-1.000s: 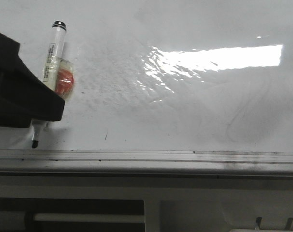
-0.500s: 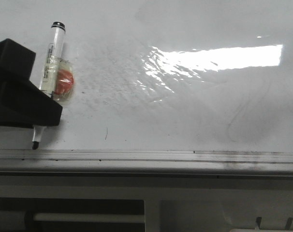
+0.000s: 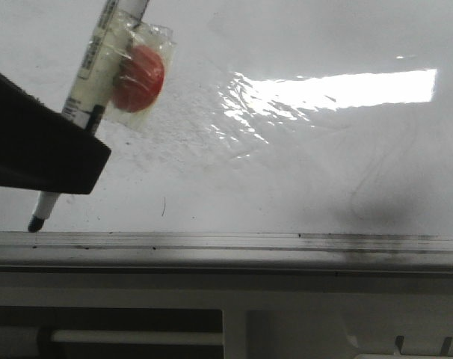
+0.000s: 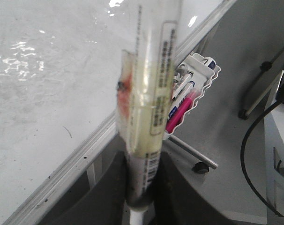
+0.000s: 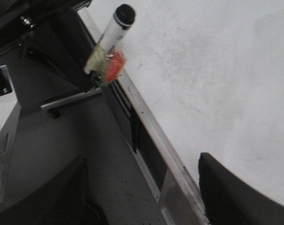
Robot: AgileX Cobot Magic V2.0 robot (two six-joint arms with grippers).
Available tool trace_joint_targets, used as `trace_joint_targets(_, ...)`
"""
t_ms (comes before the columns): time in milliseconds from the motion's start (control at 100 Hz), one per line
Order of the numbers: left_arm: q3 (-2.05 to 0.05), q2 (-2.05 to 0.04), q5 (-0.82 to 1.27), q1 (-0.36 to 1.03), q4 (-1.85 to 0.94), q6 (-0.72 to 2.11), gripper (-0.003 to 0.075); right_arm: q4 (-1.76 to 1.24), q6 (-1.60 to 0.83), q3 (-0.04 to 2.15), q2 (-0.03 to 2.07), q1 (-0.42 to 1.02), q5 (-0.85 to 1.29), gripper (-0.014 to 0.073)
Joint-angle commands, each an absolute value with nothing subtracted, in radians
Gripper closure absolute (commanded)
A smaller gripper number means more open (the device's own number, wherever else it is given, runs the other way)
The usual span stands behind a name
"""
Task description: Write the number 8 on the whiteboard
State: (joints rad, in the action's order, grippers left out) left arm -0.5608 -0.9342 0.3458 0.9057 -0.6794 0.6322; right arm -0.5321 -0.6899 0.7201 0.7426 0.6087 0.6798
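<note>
My right gripper will grab the marker by its free upper body (image 3: 113, 46) next, since the fingers of my left gripper cover the marker's lower body near its tip.
The whiteboard (image 3: 286, 149) is glossy white with grey smudges and a glare patch, and a silver edge strip (image 3: 226, 241) runs along its near side. No number 8 shows on it, only faint grey erased curves (image 3: 365, 187) and a short dark tick (image 3: 164, 207). My left gripper (image 3: 66, 153) is shut on a marker (image 3: 99, 60) with a red piece taped to it (image 3: 138, 78). The marker tip (image 3: 36, 222) is just above the edge strip. In the left wrist view the marker (image 4: 151, 103) stands between the jaws of the left gripper (image 4: 142, 187). My right gripper (image 5: 137, 197) is open and empty over the board's edge (image 5: 151, 126).
A white holder with pink and other markers (image 4: 189, 91) hangs below the board's edge. A black cable (image 4: 250, 154) and wheeled stand legs (image 4: 200, 166) are on the grey floor. A dark shadow (image 3: 376, 213) lies on the board at the right.
The left gripper has risen toward the camera with the marker. The marker's upper end swung up and right, and its tip shifted left, close to the edge strip.
</note>
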Motion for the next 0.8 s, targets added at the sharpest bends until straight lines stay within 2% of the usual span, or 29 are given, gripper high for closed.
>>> trace_joint_targets(0,-0.596,-0.920,0.306,0.917,-0.700,0.642,0.0741,-0.571,-0.734,0.781,0.818,0.664,0.588,0.0155)
trace_joint_targets(240,-0.632,-0.910,0.369,0.917,-0.749,0.753,0.0741,-0.569,-0.766,0.868,1.008,0.813,0.450,0.0155)
trace_joint_targets(410,-0.656,-0.895,0.406,0.917,-0.808,0.887,0.0741,-0.569,-0.766,0.912,1.085,0.843,0.408,0.0155)
trace_joint_targets(620,-0.656,-0.890,0.441,0.917,-0.819,0.904,0.0741,-0.571,-0.766,0.920,1.094,0.870,0.346,0.0158)
trace_joint_targets(700,-0.656,-0.890,0.442,0.917,-0.821,0.906,0.0741,-0.571,-0.766,0.920,1.098,0.879,0.348,0.0209)
trace_joint_targets(790,-0.656,-0.890,0.446,0.917,-0.821,0.909,0.0741,-0.571,-0.766,0.920,1.102,0.894,0.344,0.0319)
